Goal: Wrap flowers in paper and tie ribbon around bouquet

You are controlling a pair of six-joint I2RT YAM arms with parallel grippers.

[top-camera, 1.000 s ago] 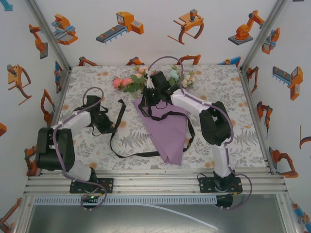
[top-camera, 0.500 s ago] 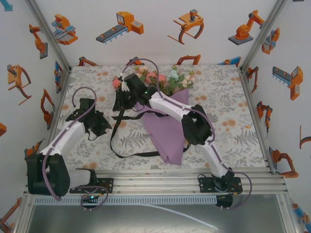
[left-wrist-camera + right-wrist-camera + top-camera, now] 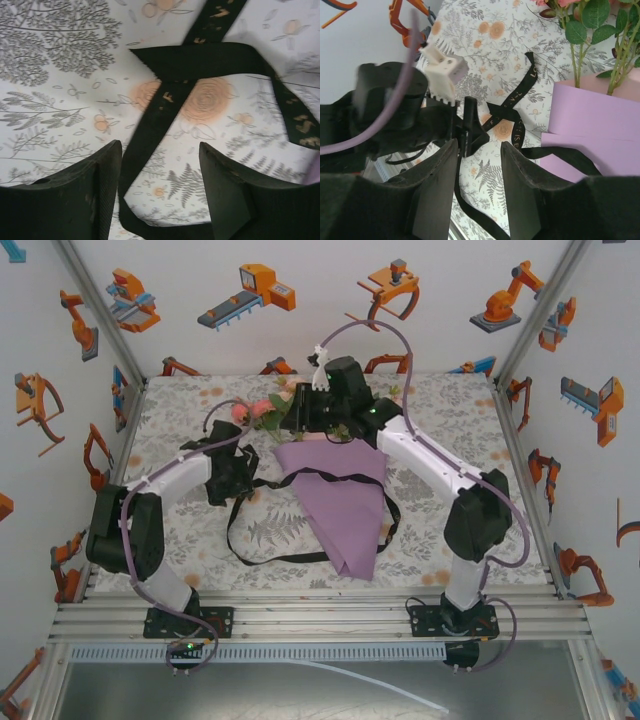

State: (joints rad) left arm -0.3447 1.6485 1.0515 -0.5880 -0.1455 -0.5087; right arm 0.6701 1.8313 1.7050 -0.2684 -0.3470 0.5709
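Next, my left gripper grabs the piece of the black ribbon between its fingers, beside the ribbon's crossing, and carries it across the bouquet for tying.
The bouquet lies mid-table: a lilac paper (image 3: 340,515) cone with its point toward me and pink and cream flowers (image 3: 262,410) at its far end. The black ribbon (image 3: 290,558) loops across the cone and over the table to its left. My left gripper (image 3: 240,472) hovers low at the ribbon's left end, open. In the left wrist view the ribbon (image 3: 165,100) crosses itself and runs on the cloth between the spread fingers (image 3: 100,190), ungripped. My right gripper (image 3: 312,420) hangs open above the bouquet's far left corner. Its view shows ribbon (image 3: 512,115), paper (image 3: 590,117) and green stalks (image 3: 577,55).
A floral cloth (image 3: 450,410) covers the table inside white walls with orange robot stickers. An aluminium rail (image 3: 320,612) runs along the near edge. A white connector (image 3: 442,67) on a purple cable and the left arm's wrist (image 3: 390,110) sit close to my right fingers.
Both grippers, shut a second ago, have opened. The right arm swung left over the ribbon, then back and up above the bouquet. The left gripper moved right toward the ribbon's crossing.
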